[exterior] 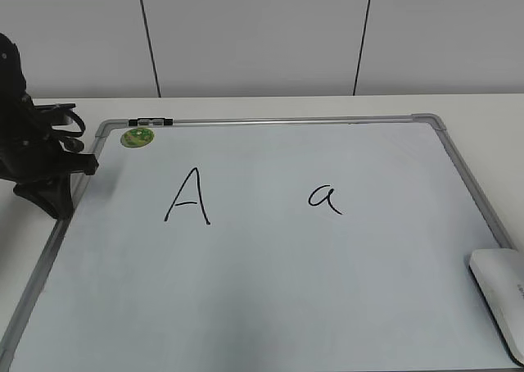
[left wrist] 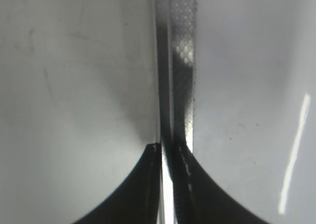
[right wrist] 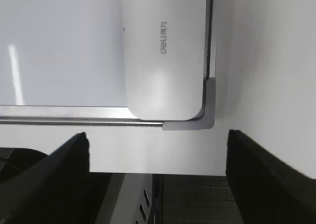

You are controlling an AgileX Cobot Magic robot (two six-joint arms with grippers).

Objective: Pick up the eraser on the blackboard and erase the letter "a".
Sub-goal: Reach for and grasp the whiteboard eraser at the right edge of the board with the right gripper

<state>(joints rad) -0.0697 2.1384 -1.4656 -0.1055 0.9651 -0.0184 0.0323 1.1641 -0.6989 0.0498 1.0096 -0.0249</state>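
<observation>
The eraser is narrow enough across for the open fingers, so my right gripper needs to grab it by its two long sides next.
The whiteboard is a white board with a silver frame, lying flat on the table. The small black letter "a" is right of centre. The white eraser lies at the board's near right corner. In the right wrist view the eraser shows grey print and sits inside the grey corner piece. My right gripper is open and empty, over the table edge just short of the eraser. My left gripper is shut over the board's left frame, with its jaws empty.
A tall capital "A" is left of centre. A round green magnet sits at the far left corner, beside a small dark piece on the top frame. The table's front edge drops off below the right gripper.
</observation>
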